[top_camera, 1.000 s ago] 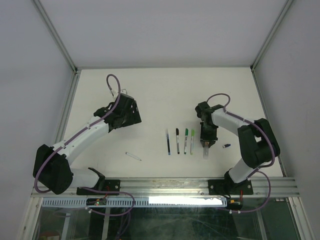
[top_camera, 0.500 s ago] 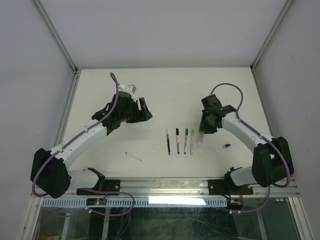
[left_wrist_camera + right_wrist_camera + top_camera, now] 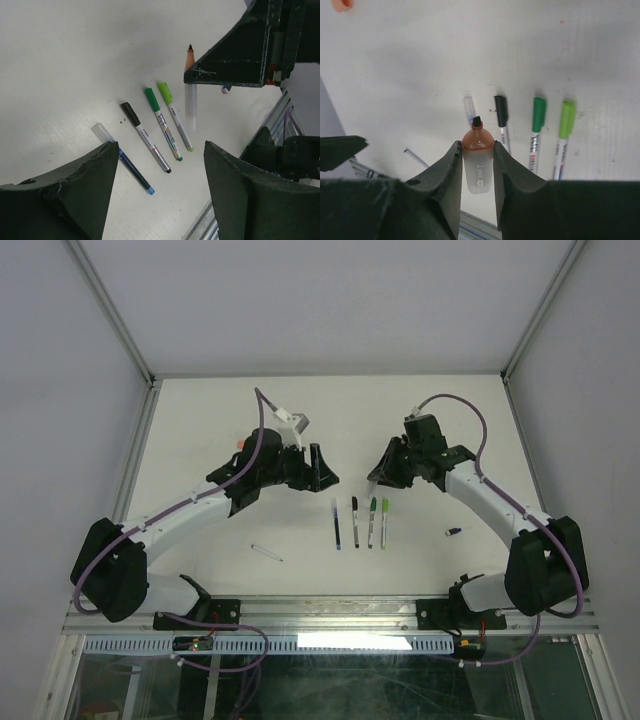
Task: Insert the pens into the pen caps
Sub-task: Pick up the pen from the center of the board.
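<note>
The robot's left gripper should take the pen from the right gripper to insert it, holding the pen by its clear body [image 3: 371,489] [image 3: 191,107] so that its orange tip stays free.
My right gripper [image 3: 476,146] is shut on a thick clear pen with an orange tip [image 3: 478,159], its black nib pointing away from the wrist. In the top view that gripper [image 3: 379,476] hangs above the table's middle, facing my left gripper [image 3: 324,474]. The left gripper [image 3: 160,148] stands open and holds nothing. Between and below them lie capped pens in a row: blue [image 3: 337,525], black-capped [image 3: 355,521], dark green [image 3: 372,521] and light green [image 3: 384,522]. A small blue pen cap [image 3: 453,531] lies at the right. An orange pen cap [image 3: 342,4] lies beside the left arm.
A thin clear stick [image 3: 267,552] lies alone at the front left. The metal rail [image 3: 330,612] runs along the near edge. White walls close the table at the left, back and right.
Both arms have swung in towards the table's middle. The right gripper carried the orange-tipped pen up and leftwards from near the front; the left gripper moved right to face it.
</note>
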{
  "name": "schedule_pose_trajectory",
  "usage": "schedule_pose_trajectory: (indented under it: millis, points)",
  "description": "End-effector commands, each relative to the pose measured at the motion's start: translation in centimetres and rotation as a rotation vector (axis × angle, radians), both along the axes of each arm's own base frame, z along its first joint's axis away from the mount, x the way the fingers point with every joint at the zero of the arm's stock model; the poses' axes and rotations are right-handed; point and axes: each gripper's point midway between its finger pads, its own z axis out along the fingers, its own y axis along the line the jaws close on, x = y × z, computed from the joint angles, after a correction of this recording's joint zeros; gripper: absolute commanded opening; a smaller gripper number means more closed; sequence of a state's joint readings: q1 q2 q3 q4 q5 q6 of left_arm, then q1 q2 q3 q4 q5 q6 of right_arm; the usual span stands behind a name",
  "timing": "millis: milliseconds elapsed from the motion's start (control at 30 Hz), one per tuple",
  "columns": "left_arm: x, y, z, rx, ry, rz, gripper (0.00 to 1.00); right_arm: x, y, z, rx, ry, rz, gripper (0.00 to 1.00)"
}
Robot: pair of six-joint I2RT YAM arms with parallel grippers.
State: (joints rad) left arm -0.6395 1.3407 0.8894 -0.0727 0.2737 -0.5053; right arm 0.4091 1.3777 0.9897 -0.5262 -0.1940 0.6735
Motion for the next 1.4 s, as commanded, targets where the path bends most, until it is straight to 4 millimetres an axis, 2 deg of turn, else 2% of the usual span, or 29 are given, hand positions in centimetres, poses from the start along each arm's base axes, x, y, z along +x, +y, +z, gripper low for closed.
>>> schedule_pose_trajectory:
  millis: [0, 200, 367, 433, 533, 633, 1000, 1100, 1167, 1267, 1367]
  points:
    - [-0.3, -2.9, 2.1, -0.039, -0.140, -0.105, 0.70, 1.4, 4.3, 5.1, 0.212, -0.086, 0.067, 0.15]
    - [-0.7, -4.3, 1.9, -0.053, -0.145, -0.135, 0.71, 0.9, 6.2, 6.6, 0.289, -0.087, 0.115, 0.15]
    - [-0.9, -5.3, 2.6, -0.089, -0.146, -0.160, 0.71, 0.5, 7.1, 7.2, 0.317, -0.090, 0.132, 0.15]
    - [-0.8, -5.7, 1.2, -0.072, -0.117, -0.169, 0.69, 0.3, 7.4, 7.6, 0.332, -0.093, 0.140, 0.15]
    - [-0.8, -6.1, 0.6, -0.067, -0.101, -0.180, 0.65, 0.1, 7.7, 8.1, 0.349, -0.099, 0.148, 0.15]
    - [-1.1, -6.5, 0.3, -0.071, -0.088, -0.198, 0.55, -0.1, 7.8, 8.5, 0.355, -0.103, 0.154, 0.15]
    - [-1.2, -6.9, 1.3, -0.096, -0.079, -0.207, 0.06, -0.2, 8.2, 8.4, 0.338, -0.115, 0.155, 0.16]
    - [-0.6, -6.2, 1.3, -0.086, -0.067, -0.162, 0.00, 0.3, 8.1, 8.9, 0.312, -0.163, 0.148, 0.23]
    - [0.2, -5.1, 1.5, -0.094, -0.053, -0.109, 0.00, 0.7, 7.8, 9.4, 0.285, -0.218, 0.147, 0.33]
    - [1.4, -2.6, 1.9, -0.126, -0.023, -0.044, 0.00, 1.6, 7.4, 10.5, 0.256, -0.329, 0.161, 0.47]
    - [2.4, 0.4, 3.2, -0.135, -0.056, 0.025, 0.00, 3.0, 7.3, 12.2, 0.236, -0.458, 0.176, 0.52]
